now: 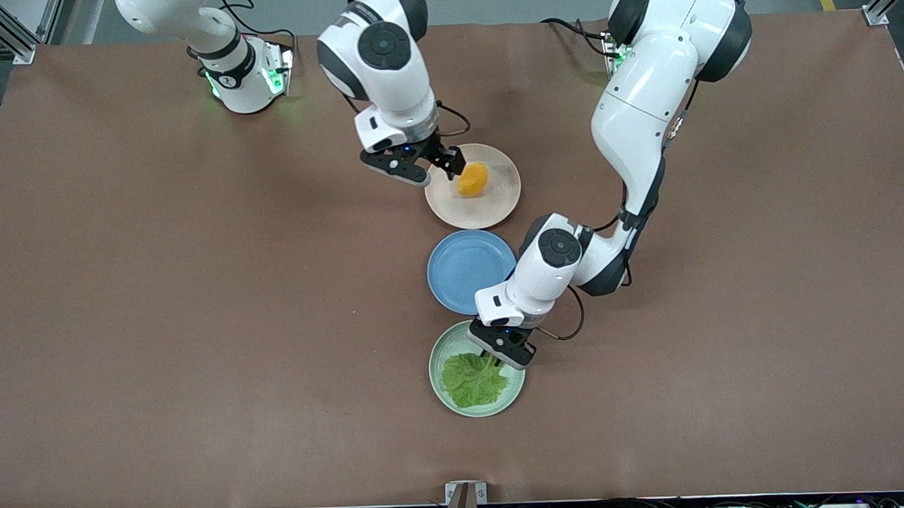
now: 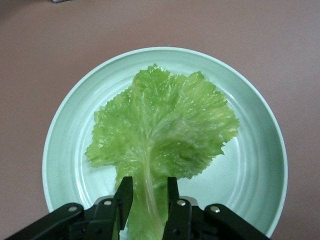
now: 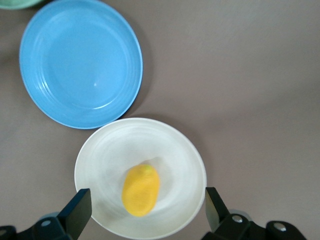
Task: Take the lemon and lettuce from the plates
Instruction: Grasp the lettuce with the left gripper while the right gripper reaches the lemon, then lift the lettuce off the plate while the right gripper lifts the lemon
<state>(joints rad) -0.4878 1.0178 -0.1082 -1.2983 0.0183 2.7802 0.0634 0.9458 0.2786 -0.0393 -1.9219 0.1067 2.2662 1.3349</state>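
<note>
My right gripper should next pick the lemon by its rounded middle from the lemon's plate.
The lemon lies on the beige-pink plate. My right gripper hovers over that plate's edge, open wide. In the right wrist view its fingers stand either side of the plate, with the lemon below and between them. The lettuce lies flat on the mint green plate, the plate nearest the front camera. My left gripper is down at the leaf's stem end. In the left wrist view its fingers are closed in on the stem of the lettuce on the plate.
An empty blue plate sits between the two task plates; it also shows in the right wrist view. The left arm's elbow hangs beside it. Brown table stretches wide toward both arms' ends.
</note>
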